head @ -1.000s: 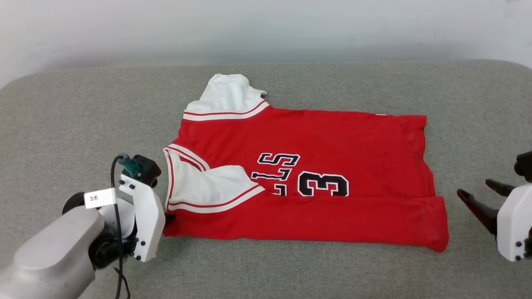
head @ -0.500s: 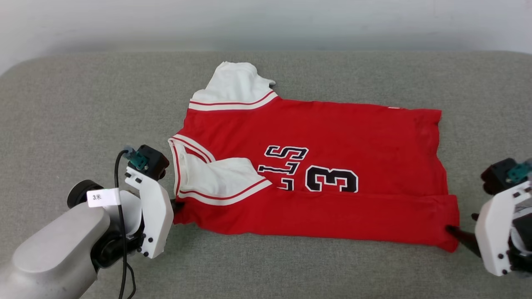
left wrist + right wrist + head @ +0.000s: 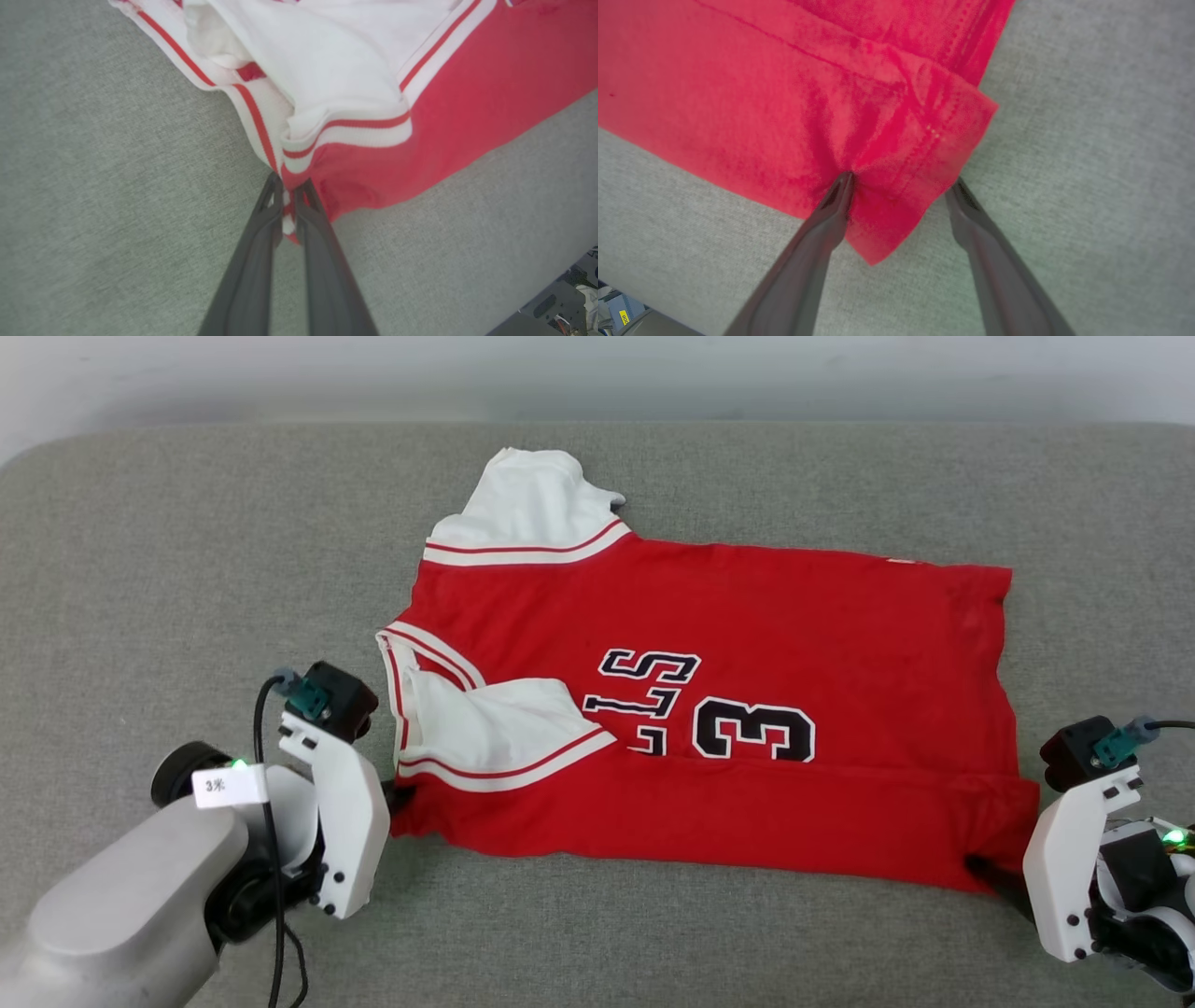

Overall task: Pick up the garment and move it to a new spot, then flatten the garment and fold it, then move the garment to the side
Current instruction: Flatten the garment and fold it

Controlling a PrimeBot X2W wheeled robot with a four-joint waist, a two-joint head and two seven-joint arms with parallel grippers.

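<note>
I need to flatten and fold the red jersey [image 3: 784,627], so I should reach next for its far hem corner with my right gripper.
The garment [image 3: 728,644], a red jersey with white sleeves and black lettering, lies spread on the grey cushion with its near long edge folded over. My left gripper [image 3: 397,798] is shut on the garment's near left corner; the left wrist view shows both fingers [image 3: 273,210] pinching red and white trim of the garment [image 3: 467,107]. My right gripper [image 3: 901,186] is open at the near right hem corner of the garment [image 3: 784,102]. One finger presses on top of the red cloth, the other stands on the cushion beside the hem, so the corner lies between them.
The grey cushion [image 3: 168,569] stretches wide on all sides of the garment. A pale wall [image 3: 597,373] runs behind its far edge. The cushion's rounded corner is at the far left.
My right gripper has come in from the right and set its open fingers around the near right hem corner. The camera has tilted, shifting the picture. The left gripper keeps its hold.
</note>
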